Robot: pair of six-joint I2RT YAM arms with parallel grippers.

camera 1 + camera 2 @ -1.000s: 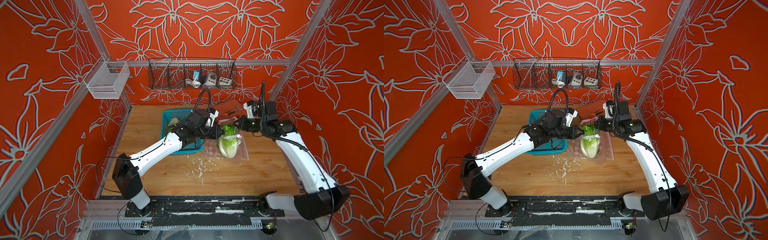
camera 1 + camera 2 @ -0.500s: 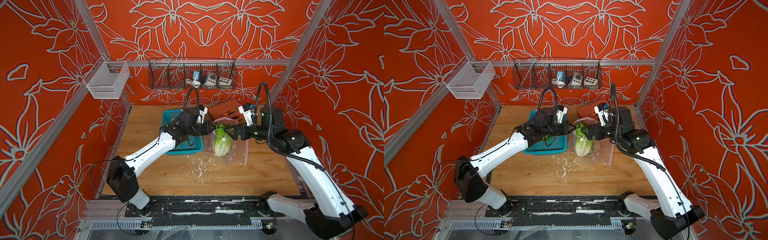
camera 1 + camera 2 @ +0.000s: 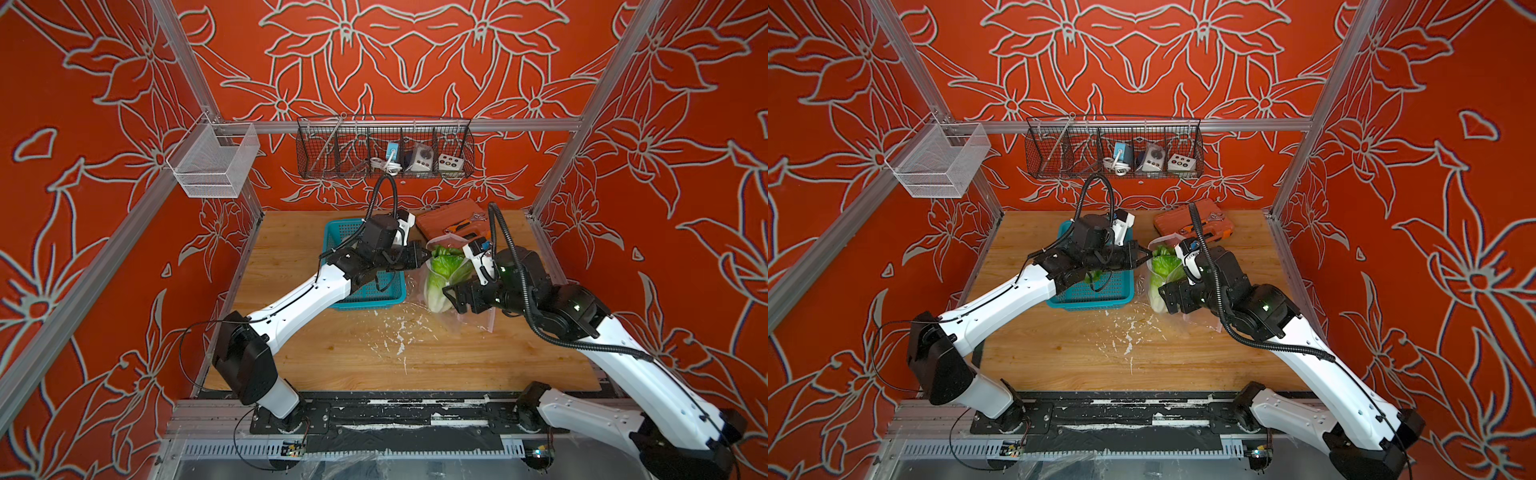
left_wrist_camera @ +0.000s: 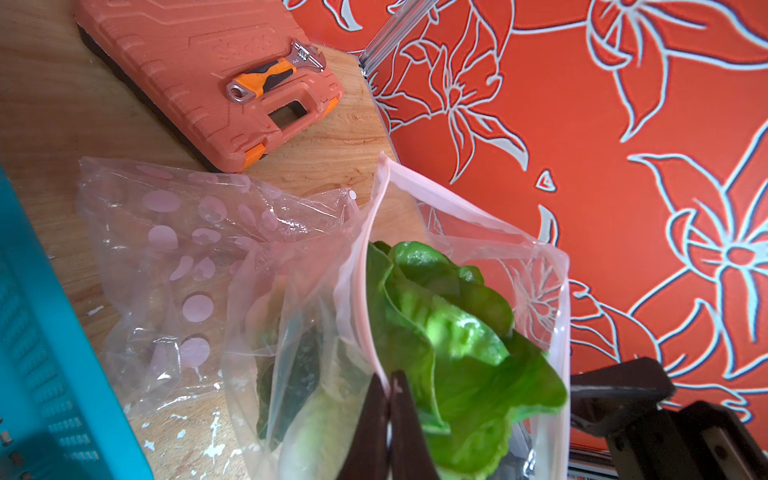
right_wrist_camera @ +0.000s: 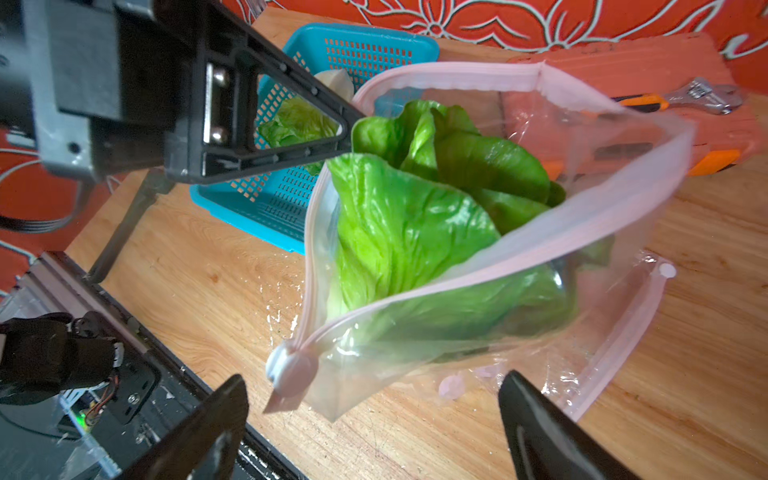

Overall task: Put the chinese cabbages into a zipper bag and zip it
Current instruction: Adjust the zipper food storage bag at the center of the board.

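Observation:
My right gripper grabs the zipper bag's pink rim at the rim's slider end next, so the bag's opening stays open for bagging chinese cabbages.
A clear zipper bag (image 5: 623,166) with a pink zip strip hangs with its mouth open, and a leafy chinese cabbage (image 5: 407,224) fills it. My left gripper (image 4: 388,386) is shut on the bag's pink rim (image 4: 361,291); in both top views it (image 3: 426,254) (image 3: 1148,255) holds the mouth up. My right gripper (image 5: 374,380) stands wide open just short of the white slider (image 5: 286,365), touching nothing, and sits low beside the bag in a top view (image 3: 451,293). Another cabbage (image 5: 299,120) lies in the teal basket (image 5: 365,45).
An orange tool case (image 4: 199,70) with a wrench (image 4: 274,75) on top lies behind the bag. A second, polka-dotted clear bag (image 4: 187,232) lies crumpled on the wooden table. White flecks dot the table in front (image 3: 395,332). A wire rack (image 3: 384,149) hangs on the back wall.
The bag was shifted left by its mouth. My right gripper opened, let go of the rim and dropped toward the front, beside the slider end. The left gripper kept its hold.

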